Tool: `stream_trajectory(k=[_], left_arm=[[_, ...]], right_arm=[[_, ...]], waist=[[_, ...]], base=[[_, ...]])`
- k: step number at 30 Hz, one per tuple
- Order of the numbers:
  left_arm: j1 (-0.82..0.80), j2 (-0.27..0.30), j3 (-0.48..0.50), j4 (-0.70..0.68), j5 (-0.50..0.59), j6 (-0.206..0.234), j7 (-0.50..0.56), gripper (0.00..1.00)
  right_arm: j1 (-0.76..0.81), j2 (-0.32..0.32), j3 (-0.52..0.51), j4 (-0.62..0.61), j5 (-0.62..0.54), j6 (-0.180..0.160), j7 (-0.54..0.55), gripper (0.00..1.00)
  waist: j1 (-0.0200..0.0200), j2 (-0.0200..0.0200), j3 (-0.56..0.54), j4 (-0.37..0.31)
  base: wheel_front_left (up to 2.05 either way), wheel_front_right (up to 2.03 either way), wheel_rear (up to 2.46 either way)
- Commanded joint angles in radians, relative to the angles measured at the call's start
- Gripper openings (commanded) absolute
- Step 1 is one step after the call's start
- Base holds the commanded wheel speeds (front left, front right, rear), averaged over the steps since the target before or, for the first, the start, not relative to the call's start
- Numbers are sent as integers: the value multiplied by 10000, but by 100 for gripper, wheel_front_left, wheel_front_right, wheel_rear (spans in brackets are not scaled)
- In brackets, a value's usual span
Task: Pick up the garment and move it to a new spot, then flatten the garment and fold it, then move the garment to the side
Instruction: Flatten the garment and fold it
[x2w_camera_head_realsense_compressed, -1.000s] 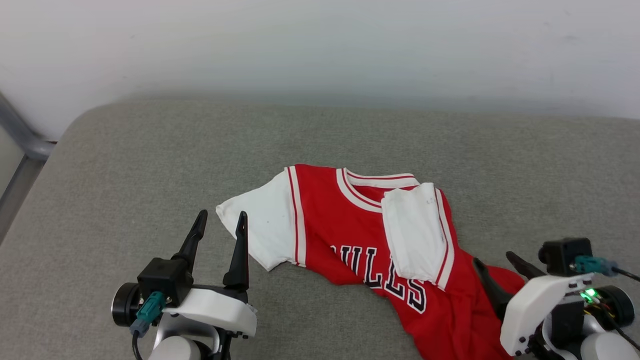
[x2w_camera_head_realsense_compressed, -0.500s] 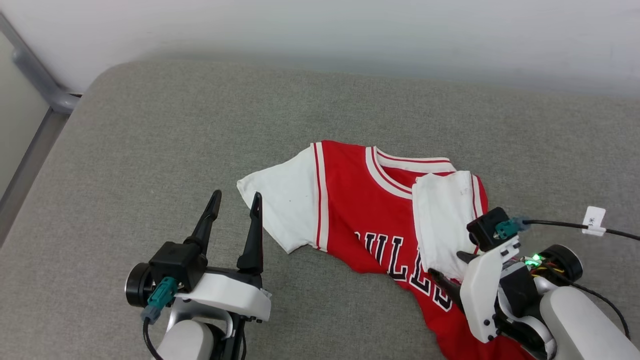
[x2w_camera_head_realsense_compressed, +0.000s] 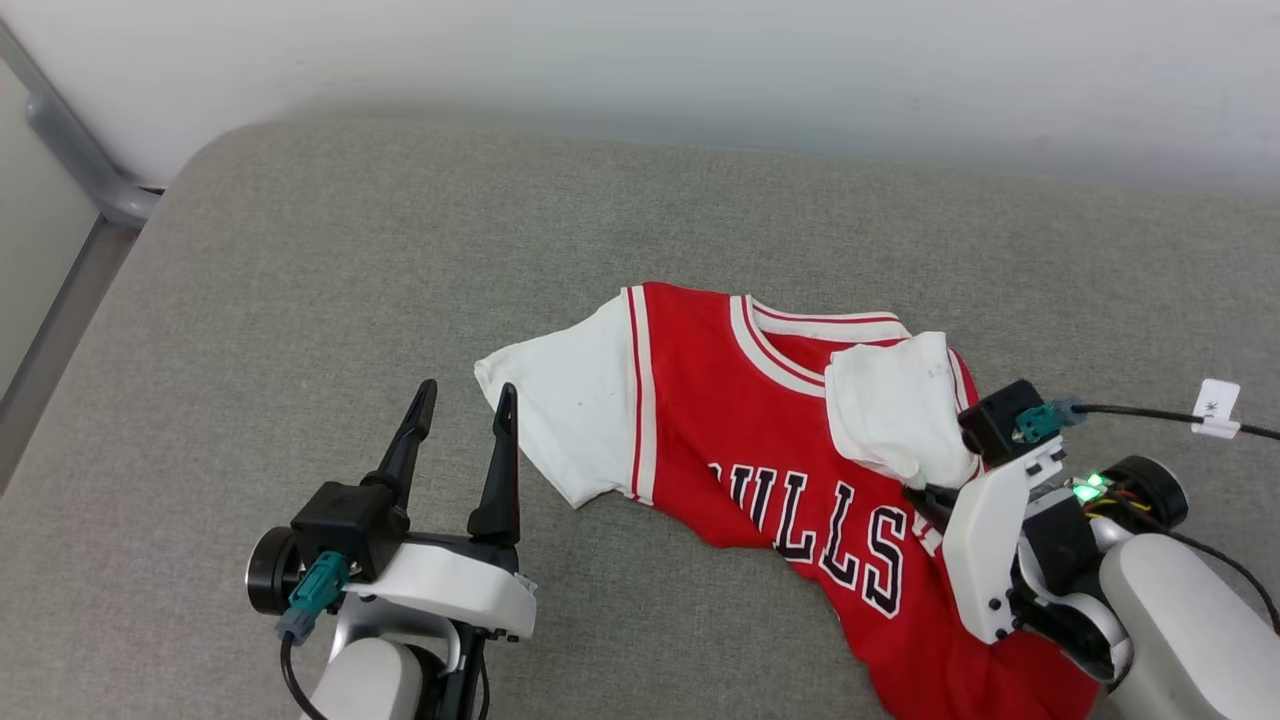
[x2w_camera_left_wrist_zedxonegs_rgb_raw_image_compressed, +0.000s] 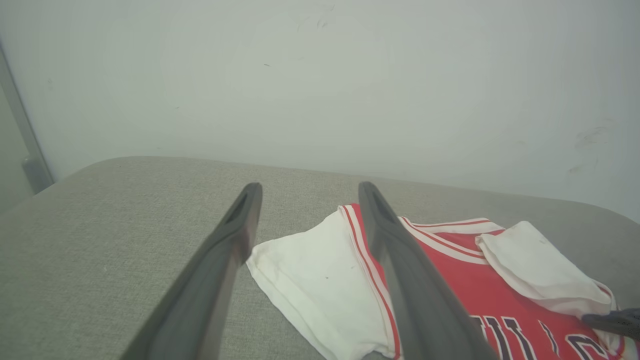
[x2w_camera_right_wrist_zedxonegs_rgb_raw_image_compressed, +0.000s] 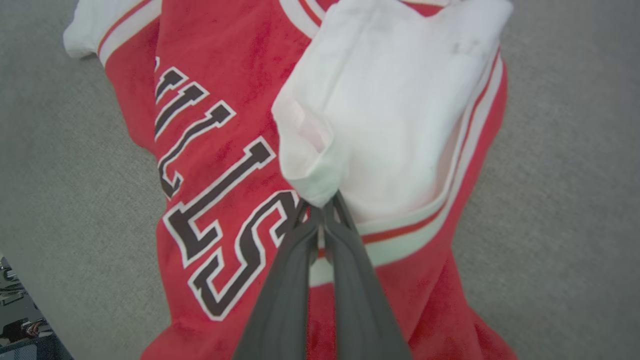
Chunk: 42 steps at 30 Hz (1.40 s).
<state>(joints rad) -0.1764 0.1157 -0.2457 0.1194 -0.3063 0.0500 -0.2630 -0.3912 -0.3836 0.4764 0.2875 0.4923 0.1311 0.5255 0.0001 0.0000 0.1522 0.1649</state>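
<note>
The white cloth (x2w_camera_head_realsense_compressed: 576, 402) is flat and slack, so my left gripper should next pinch the other white sleeve by the free corner of its hem (x2w_camera_head_realsense_compressed: 486, 371).
The garment (x2w_camera_head_realsense_compressed: 720, 420) is a red jersey with white sleeves and black "BULLS" lettering, lying crumpled on a grey padded surface (x2w_camera_head_realsense_compressed: 300, 250). Its right white sleeve (x2w_camera_head_realsense_compressed: 890, 410) is folded over the chest. My right gripper (x2w_camera_head_realsense_compressed: 918, 492) is shut on that sleeve's lower corner, which shows pinched between the dark fingers in the right wrist view (x2w_camera_right_wrist_zedxonegs_rgb_raw_image_compressed: 322, 212). My left gripper (x2w_camera_head_realsense_compressed: 468, 392) stands open just left of the other white sleeve (x2w_camera_head_realsense_compressed: 570, 420), apart from it and with nothing between its fingers (x2w_camera_left_wrist_zedxonegs_rgb_raw_image_compressed: 308, 187). The garment's lower hem is hidden behind my right arm.
A pale wall rises behind the surface's far edge. A grey metal rail (x2w_camera_head_realsense_compressed: 70, 150) runs along the left side. A black cable with a white tag (x2w_camera_head_realsense_compressed: 1215, 405) trails from my right wrist. Bare grey surface lies left of and beyond the garment.
My right gripper has moved in over the garment, shut on the folded white sleeve's corner and drawn it up, uncovering the "S". The head camera shifted early on. The left gripper has stayed put.
</note>
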Motion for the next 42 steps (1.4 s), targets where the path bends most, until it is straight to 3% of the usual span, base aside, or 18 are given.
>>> stream_trajectory(k=[1,7,13,23,24,25,26,27,33,38,42], left_arm=[[98,-36,68,23,52,-50,-23,100],[238,-88,227,43,174,-169,-23,100],[311,-93,386,97,215,-248,-24,100],[481,-37,494,218,238,-297,-24,100],[499,-36,496,236,224,-302,-24,100],[524,-30,501,250,219,-299,-24,100],[545,-29,503,264,206,-296,-24,100],[573,-20,507,289,194,-291,-24,100],[752,-18,534,388,100,-222,-24,100],[939,56,589,520,7,-146,2,100],[1061,152,655,571,-42,-59,97,100]], right_arm=[[-127,-33,-126,-73,30,-5,-131,0],[139,163,-1282,-233,-82,-5,-556,0],[972,552,-3413,1,-186,-5,-1039,0],[2982,1877,-6850,807,-327,-6,-1746,0],[3116,2052,-7029,889,-299,-5,-1785,10],[3243,2185,-7189,964,-329,-5,-1830,36],[3326,2306,-7311,1007,-348,-5,-1870,93],[3350,2454,-7394,1014,-293,-6,-1965,100],[3248,2834,-7509,423,-500,-5,-3368,100],[3333,2802,-7149,-394,-1305,-5,-4721,100],[3602,2735,-6743,-1117,-2126,-5,-5073,100]], waist=[[-1,0,-80,-85],[-1,0,-295,-421],[-1,0,-449,-782],[-1,0,-581,-1227],[-1,0,-589,-1258],[-1,0,-592,-1291],[-1,0,-600,-1319],[-1,0,-617,-1353],[-1,0,-750,-1468],[-1,0,-979,-1496],[-1,0,-1195,-1563]], base=[[0,0,0],[0,0,0],[0,0,0],[0,0,0],[0,0,0],[0,0,0],[0,0,0],[0,0,0],[0,0,0],[0,0,0],[0,0,0]])
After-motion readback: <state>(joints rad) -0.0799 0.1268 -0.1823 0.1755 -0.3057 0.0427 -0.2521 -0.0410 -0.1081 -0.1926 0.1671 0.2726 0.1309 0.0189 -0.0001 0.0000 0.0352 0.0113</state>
